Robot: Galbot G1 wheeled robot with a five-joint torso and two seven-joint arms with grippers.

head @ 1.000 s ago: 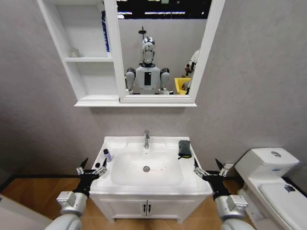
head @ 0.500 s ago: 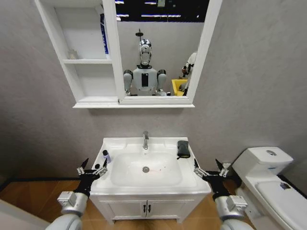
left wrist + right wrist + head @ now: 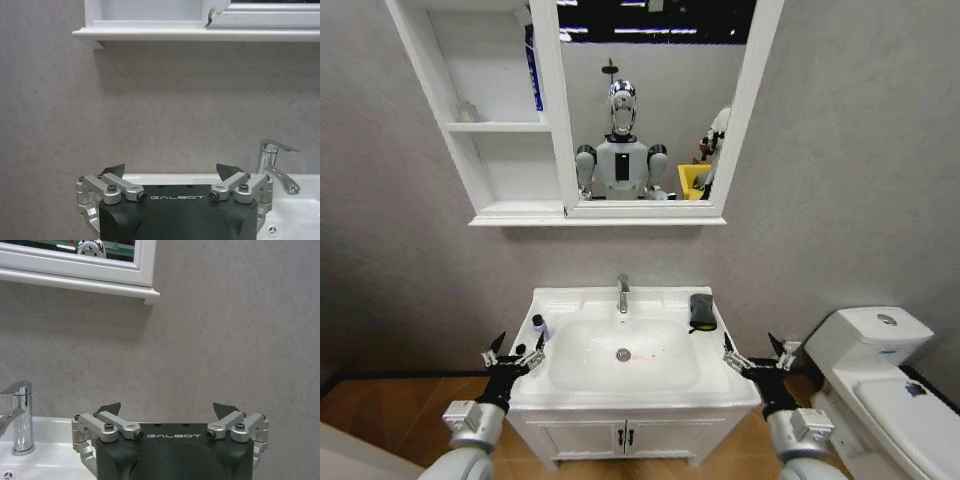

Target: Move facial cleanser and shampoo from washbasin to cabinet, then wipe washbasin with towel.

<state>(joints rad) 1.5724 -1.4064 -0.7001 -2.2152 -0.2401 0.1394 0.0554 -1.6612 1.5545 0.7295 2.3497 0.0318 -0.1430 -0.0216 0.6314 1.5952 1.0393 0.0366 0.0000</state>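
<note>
My left gripper will grab the white bottle by its body. Then it can stand the bottle upright in the cabinet [image 3: 505,210].
The white washbasin [image 3: 560,300] with its chrome tap [image 3: 623,293] stands straight ahead. On its left rim stands a small light purple bottle with a dark cap [image 3: 539,326]. The dark towel [image 3: 701,310] lies folded on the right rim. A tall blue item [image 3: 533,55] stands on the cabinet's [image 3: 505,210] upper shelf. I cannot tell which is the facial cleanser or the shampoo. My left gripper [image 3: 512,350] hovers open at the basin's front left corner and my right gripper [image 3: 756,352] hovers open at the front right. Both are empty [image 3: 171,170] [image 3: 167,408].
A white toilet [image 3: 880,370] stands close on the right. The mirror [image 3: 650,100] beside the shelves reflects the robot. A small clear item [image 3: 468,110] sits on the middle shelf. The vanity doors [image 3: 620,435] lie below the basin, with grey wall behind.
The head camera has shifted a little, so the whole picture slid slightly. Both grippers hold the same open pose beside the basin, and the bottle and towel have not moved.
</note>
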